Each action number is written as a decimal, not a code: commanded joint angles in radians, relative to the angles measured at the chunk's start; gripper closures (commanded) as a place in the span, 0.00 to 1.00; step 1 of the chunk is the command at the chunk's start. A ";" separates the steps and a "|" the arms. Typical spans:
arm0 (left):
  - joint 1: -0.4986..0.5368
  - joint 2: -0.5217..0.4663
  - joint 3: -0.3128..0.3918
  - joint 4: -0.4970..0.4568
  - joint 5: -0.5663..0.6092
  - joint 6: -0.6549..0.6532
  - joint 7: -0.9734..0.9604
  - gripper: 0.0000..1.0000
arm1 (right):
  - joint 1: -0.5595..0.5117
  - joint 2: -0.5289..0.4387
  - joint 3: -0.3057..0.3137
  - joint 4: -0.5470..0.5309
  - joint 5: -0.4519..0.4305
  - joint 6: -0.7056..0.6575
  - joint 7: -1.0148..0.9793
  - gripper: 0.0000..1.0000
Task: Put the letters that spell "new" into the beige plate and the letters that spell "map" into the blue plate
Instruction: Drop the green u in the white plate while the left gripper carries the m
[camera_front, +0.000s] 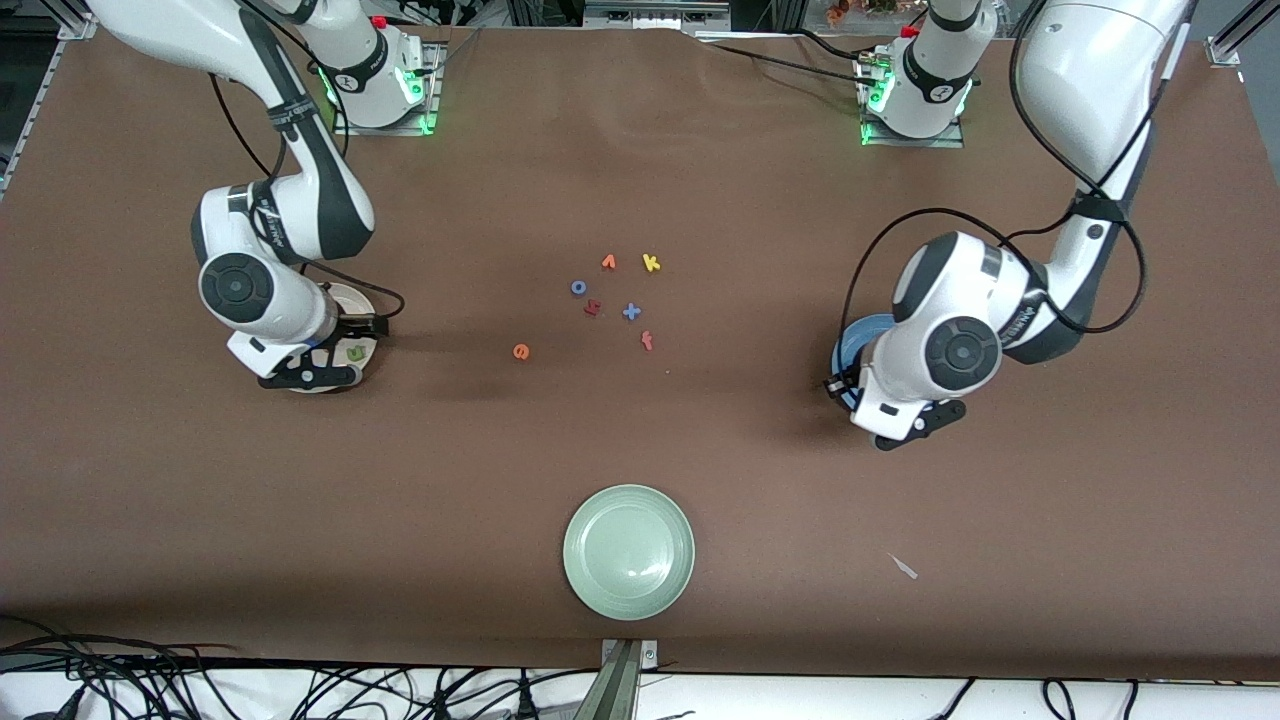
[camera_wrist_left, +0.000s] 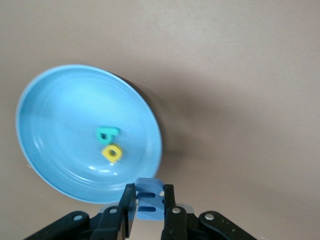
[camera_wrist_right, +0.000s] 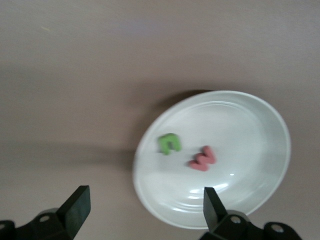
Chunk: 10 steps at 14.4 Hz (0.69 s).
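My left gripper keeps hold of the blue "m" until the letter hangs inside the blue plate (camera_wrist_left: 60, 115), as fingers and letter are beyond the plate's rim (camera_wrist_left: 159, 163). It should first move about 10 cm across, over the plate, and lower about 6 cm, then let go.
The blue "m" (camera_wrist_left: 149, 200) is pinched in my left gripper (camera_wrist_left: 149, 192), which is shut on it just over the rim of the blue plate (camera_wrist_left: 60, 115). In that plate lie the teal "p" (camera_wrist_left: 107, 133) and the yellow "a" (camera_wrist_left: 112, 152). My right gripper (camera_wrist_right: 145, 207) hangs open and empty over the edge of the beige plate (camera_wrist_right: 245, 130), where the green "n" (camera_wrist_right: 169, 143) and the salmon "w" (camera_wrist_right: 202, 158) rest. The orange "e" (camera_front: 520, 351) lies on the table mid-way between the arms. In the front view the arms cover most of both plates.
Loose letters sit in a cluster at the table's middle: an orange "v" (camera_front: 608, 262), a yellow "k" (camera_front: 651, 263), a blue "o" (camera_front: 578, 287), a dark red "s" (camera_front: 592, 308), a blue cross (camera_front: 631, 312) and a red piece (camera_front: 647, 341). A pale green plate (camera_front: 628, 551) stands near the front edge.
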 joint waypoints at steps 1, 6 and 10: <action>0.042 -0.007 -0.003 0.021 0.024 -0.040 0.107 1.00 | 0.018 0.032 0.059 0.035 0.055 -0.006 0.109 0.00; 0.117 -0.012 0.006 0.027 0.083 -0.065 0.224 1.00 | 0.122 0.154 0.100 0.146 0.069 0.063 0.281 0.00; 0.160 -0.003 0.001 -0.036 0.090 -0.080 0.354 1.00 | 0.210 0.262 0.100 0.221 0.066 0.167 0.436 0.00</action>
